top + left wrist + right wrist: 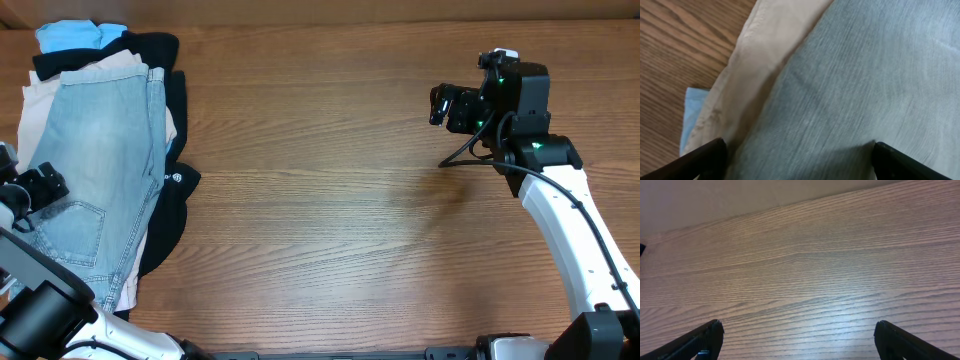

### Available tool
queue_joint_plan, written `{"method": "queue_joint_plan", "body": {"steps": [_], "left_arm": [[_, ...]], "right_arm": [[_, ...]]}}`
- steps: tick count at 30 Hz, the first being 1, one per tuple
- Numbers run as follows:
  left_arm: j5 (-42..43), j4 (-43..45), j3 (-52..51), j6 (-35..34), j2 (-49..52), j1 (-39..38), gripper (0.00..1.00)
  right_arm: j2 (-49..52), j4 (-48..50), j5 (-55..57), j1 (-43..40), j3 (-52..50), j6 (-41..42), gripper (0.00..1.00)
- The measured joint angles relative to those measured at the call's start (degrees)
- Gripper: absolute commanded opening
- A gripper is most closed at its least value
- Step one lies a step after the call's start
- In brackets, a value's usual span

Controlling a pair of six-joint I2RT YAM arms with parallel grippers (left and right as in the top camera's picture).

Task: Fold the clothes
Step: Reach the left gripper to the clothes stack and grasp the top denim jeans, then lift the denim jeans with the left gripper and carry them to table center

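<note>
My left gripper grabs the pale blue denim shorts by their outer edge beside the beige garment next, to lift them off the pile for folding.
Pale blue denim shorts lie on top of a pile of clothes at the table's left edge, over a beige garment, a black garment and a sky-blue garment. My left gripper is open, its fingers spread just above the denim, with the beige cloth and a sky-blue corner beside it. My right gripper is open and empty over bare wood at the right, far from the pile; its wrist view shows table, the wall behind it and a bit of black at the left edge.
The wooden table stretches between the pile and the right arm. The table's far edge meets a wall in the right wrist view. The left arm's base sits at the lower left corner.
</note>
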Motion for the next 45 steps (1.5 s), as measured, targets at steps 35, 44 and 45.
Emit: {"method": "queue_joint_plan", "body": {"steps": [35,44,45], "left_arm": [[5.97,-26.71,20.15,-7.91,-4.04,-22.67,0.04],[15.21,-7.65,20.76,-10.29,-4.15,-54.82,0.09],[15.17,-6.88,20.76,-10.49,-4.11,-56.06,0.10]], "right_arm": [[-0.02,5.51,1.40,-1.25,0.00,3.56,0.93],[-1.90,-0.13,-0.13,-10.82,0.00,8.13,0.93],[-2.19,-1.14,-0.28,-11.72,0.02,8.31,0.93]]}}
